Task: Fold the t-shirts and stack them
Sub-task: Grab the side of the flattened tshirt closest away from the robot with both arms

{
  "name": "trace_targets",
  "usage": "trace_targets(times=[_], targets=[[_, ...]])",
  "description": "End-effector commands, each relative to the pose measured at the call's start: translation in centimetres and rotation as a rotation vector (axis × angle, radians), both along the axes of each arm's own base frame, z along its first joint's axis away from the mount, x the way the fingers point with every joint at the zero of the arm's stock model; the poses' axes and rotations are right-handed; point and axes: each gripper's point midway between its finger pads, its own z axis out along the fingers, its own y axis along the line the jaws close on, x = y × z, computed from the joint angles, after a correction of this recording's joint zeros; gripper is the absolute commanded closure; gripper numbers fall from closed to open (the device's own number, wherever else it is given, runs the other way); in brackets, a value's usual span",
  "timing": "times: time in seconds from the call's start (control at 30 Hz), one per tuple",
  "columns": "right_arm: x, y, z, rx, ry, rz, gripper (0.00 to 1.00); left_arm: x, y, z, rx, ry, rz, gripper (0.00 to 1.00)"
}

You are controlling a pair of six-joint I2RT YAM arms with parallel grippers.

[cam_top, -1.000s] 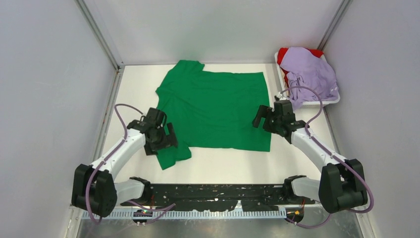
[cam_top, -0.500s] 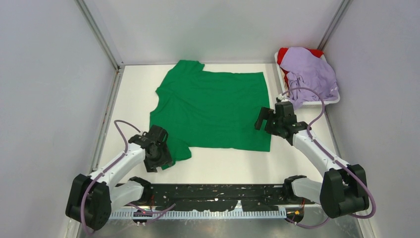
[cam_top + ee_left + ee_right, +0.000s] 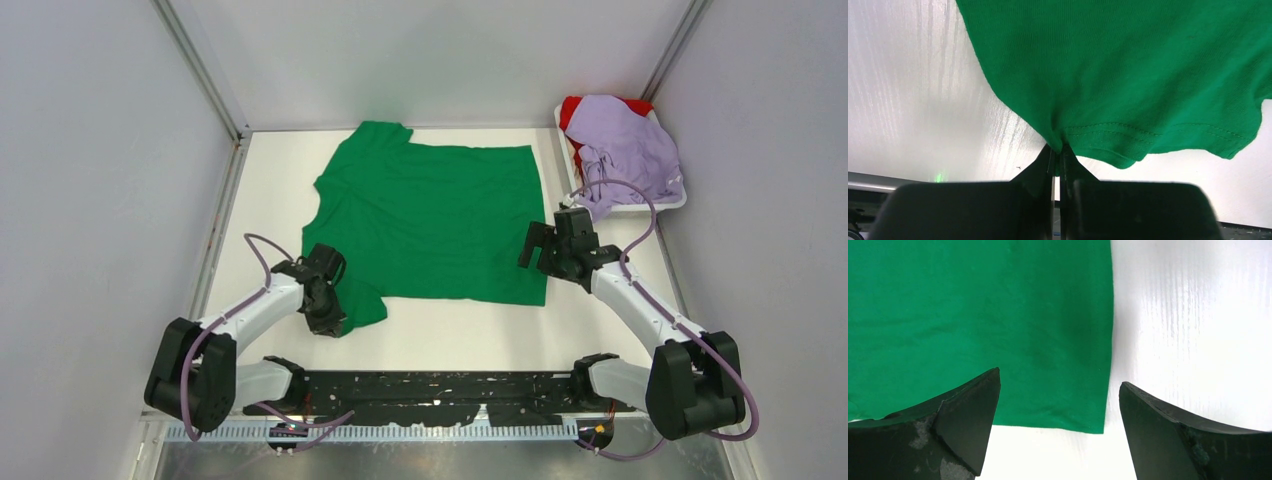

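Observation:
I should next grab the green t-shirt (image 3: pixel 430 215) by its near bottom-hem corner (image 3: pixel 541 299) with my right gripper, matching the sleeve grip, to fold the t-shirt's near side over.
The bright green t-shirt (image 3: pixel 430 215) lies spread flat mid-table, collar to the left. My left gripper (image 3: pixel 333 320) is shut on the hem of its near-left sleeve; in the left wrist view the green cloth (image 3: pixel 1128 65) bunches into the closed fingers of that gripper (image 3: pixel 1058 152). My right gripper (image 3: pixel 533 252) hovers open over the shirt's near-right corner, which shows in the right wrist view as green fabric (image 3: pixel 973 305) between the spread fingers of the gripper (image 3: pixel 1059 379). A lavender t-shirt (image 3: pixel 625 150) is heaped on a red t-shirt (image 3: pixel 572 108) at the back right.
The white tray (image 3: pixel 655 206) holding the lavender and red shirts sits against the right wall. Grey enclosure walls close in left, right and back. A black mounting bar (image 3: pixel 430 385) runs along the near edge. White table surface (image 3: pixel 460 335) shows below the shirt.
My left gripper came down toward the near edge onto the sleeve and went from open to shut on its hem, pulling the sleeve slightly. The right gripper drifted a little to the right.

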Motion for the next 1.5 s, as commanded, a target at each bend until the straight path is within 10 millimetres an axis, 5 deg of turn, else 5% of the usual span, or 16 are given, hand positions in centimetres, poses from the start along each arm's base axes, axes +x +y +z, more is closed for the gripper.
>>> trace_targets(times=[0.0,0.27,0.53,0.97,1.23,1.47], targets=[[-0.4,-0.7,1.3,-0.026,0.003,-0.030,0.04,1.2,0.0,-0.2,0.007,-0.041,-0.025,1.00],[-3.5,-0.5,-1.5,0.013,0.112,-0.060,0.00,-0.3,0.2,1.0,-0.010,-0.032,-0.056,1.00],[-5.0,1.2,-3.6,0.081,0.203,-0.025,0.29,-0.7,-0.5,1.2,-0.058,-0.028,-0.078,1.00],[-5.5,0.1,-6.8,-0.021,0.274,-0.037,0.43,-0.7,-0.9,1.3,-0.081,-0.031,-0.089,1.00],[-5.7,-0.4,-6.4,-0.204,0.274,-0.022,0.88,-2.6,-0.8,1.7,-0.101,-0.007,-0.084,1.00],[-9.1,-0.8,-6.2,-0.204,0.345,-0.009,0.95,-5.9,-1.2,2.4,-0.161,-0.002,-0.056,1.00]])
